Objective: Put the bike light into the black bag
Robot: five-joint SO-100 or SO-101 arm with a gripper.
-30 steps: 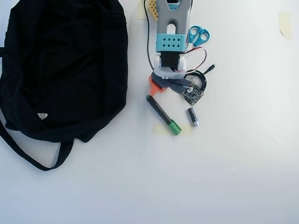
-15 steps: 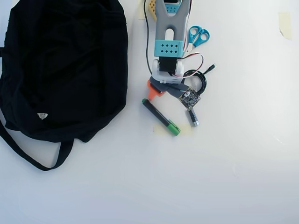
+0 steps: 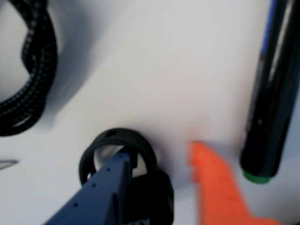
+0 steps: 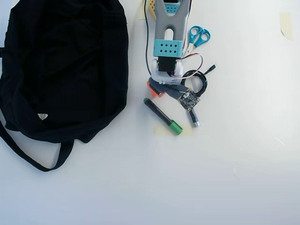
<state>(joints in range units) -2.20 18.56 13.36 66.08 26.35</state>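
I will grab the bike light by its ring-shaped strap loop with my gripper. That leaves the bike light's black body free to drop into the black bag.
In the wrist view the bike light lies on the white table, its ring-shaped strap loop standing up. My gripper is open and low over it. The blue finger rests across the loop. The orange finger stands to the right of the body with a strip of table between them. In the overhead view the gripper covers the light. The black bag fills the upper left, with its strap trailing below it.
A black marker with a green cap lies just below the gripper; it also shows at the wrist view's right edge. To the right are a coiled black cable, a small black-and-silver cylinder and blue scissors.
The arm has moved a little toward the bottom of the overhead view. The marker has shifted slightly. The bag has not moved.
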